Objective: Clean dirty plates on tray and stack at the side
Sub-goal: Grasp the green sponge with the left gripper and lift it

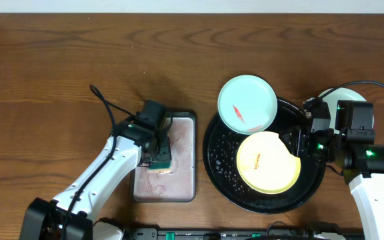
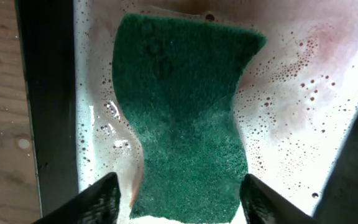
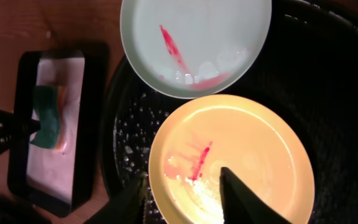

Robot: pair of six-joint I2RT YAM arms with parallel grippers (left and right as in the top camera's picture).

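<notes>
The left gripper needs to grab the green sponge (image 2: pixel 185 112) from above across its long sides next, which leaves the sponge's bottom free to wipe the yellow plate.
The black tray (image 1: pixel 222 157) holds a yellow plate (image 1: pixel 269 162) with a red smear. A mint plate (image 1: pixel 247 103), also smeared red, rests tilted on the tray's upper-left rim. Another pale plate (image 1: pixel 327 95) shows partly behind the right arm, off the tray. In the right wrist view my right gripper (image 3: pixel 184 174) stands open astride the near rim of the yellow plate (image 3: pixel 260 143), one finger outside it and one over it. The mint plate (image 3: pixel 229 37) lies beyond, on the tray (image 3: pixel 340 93). My left gripper (image 2: pixel 180 180) is open over a green sponge (image 2: pixel 185 112), its fingers clear of both sides.
The sponge (image 1: pixel 160 162) lies in a rectangular black pan (image 1: pixel 182 133) of pinkish soapy water, left of the tray. Water drops dot the tray floor. Bare wooden tabletop surrounds both, and a black cable trails from the left arm.
</notes>
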